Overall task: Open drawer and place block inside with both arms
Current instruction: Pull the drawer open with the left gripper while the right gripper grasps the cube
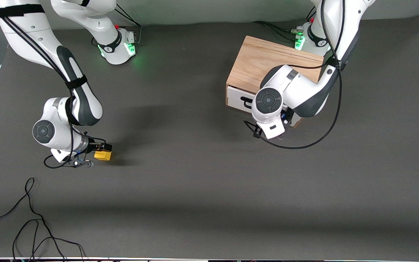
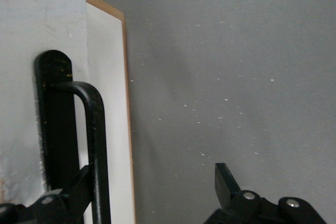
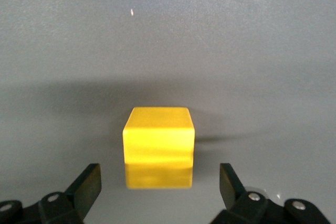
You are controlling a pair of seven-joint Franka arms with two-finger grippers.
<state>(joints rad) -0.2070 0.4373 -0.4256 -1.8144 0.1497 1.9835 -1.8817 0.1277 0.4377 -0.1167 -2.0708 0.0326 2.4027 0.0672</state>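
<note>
My right gripper next has to grab the two opposite sides of the yellow block, to place the block inside the drawer (image 1: 238,99).
The yellow block (image 1: 103,155) lies on the dark table at the right arm's end. My right gripper (image 1: 96,156) is low beside it and open. In the right wrist view the block (image 3: 158,145) sits just ahead of the gripper (image 3: 158,186), centred between the two spread fingertips (image 3: 86,184) and touched by neither. The oak cabinet (image 1: 267,63) stands at the left arm's end, its white drawer front (image 1: 236,97) flush and shut. My left gripper (image 1: 284,123) is in front of the drawer, open (image 2: 152,187). One finger (image 2: 79,187) is by the black handle bar (image 2: 97,140).
Loose black cables (image 1: 31,218) lie on the table near the front camera at the right arm's end. The left arm's own cable (image 1: 304,143) loops over the table in front of the cabinet. The dark mat (image 1: 202,163) stretches between the two grippers.
</note>
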